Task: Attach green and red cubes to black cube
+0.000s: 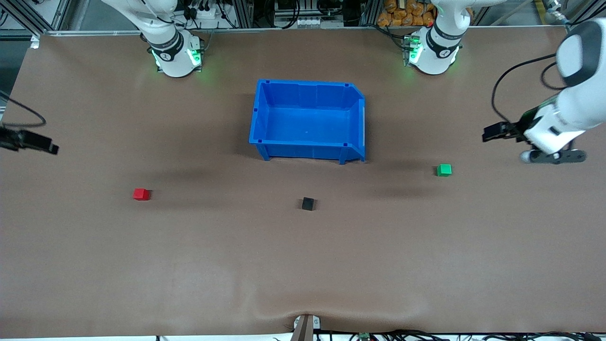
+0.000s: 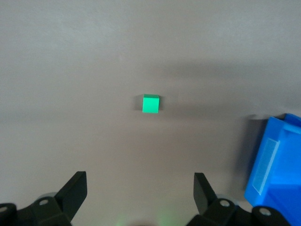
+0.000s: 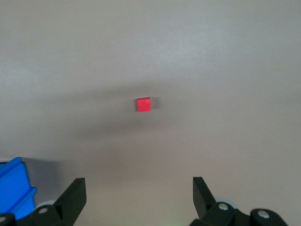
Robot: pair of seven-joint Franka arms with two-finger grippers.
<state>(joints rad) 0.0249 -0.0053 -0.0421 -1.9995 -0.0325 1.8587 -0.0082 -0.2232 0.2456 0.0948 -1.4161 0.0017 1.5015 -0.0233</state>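
My left gripper should grab the green cube by its opposite sides next, to attach the green cube (image 1: 444, 170) to the black cube (image 1: 308, 203).
The green cube (image 1: 444, 170) sits on the brown table toward the left arm's end. The red cube (image 1: 141, 194) sits toward the right arm's end. The black cube (image 1: 308, 203) lies between them, nearer to the front camera than the blue bin. My left gripper (image 1: 490, 133) hangs open and empty above the table near the green cube, which shows ahead of it in the left wrist view (image 2: 151, 103). My right gripper (image 1: 47, 146) hangs open and empty at the table's edge, with the red cube ahead of it in the right wrist view (image 3: 144, 104).
A blue bin (image 1: 258, 118) stands empty in the middle of the table, between the two arm bases. Its corner shows in the left wrist view (image 2: 275, 174) and the right wrist view (image 3: 14, 188). Cables run along the table's front edge.
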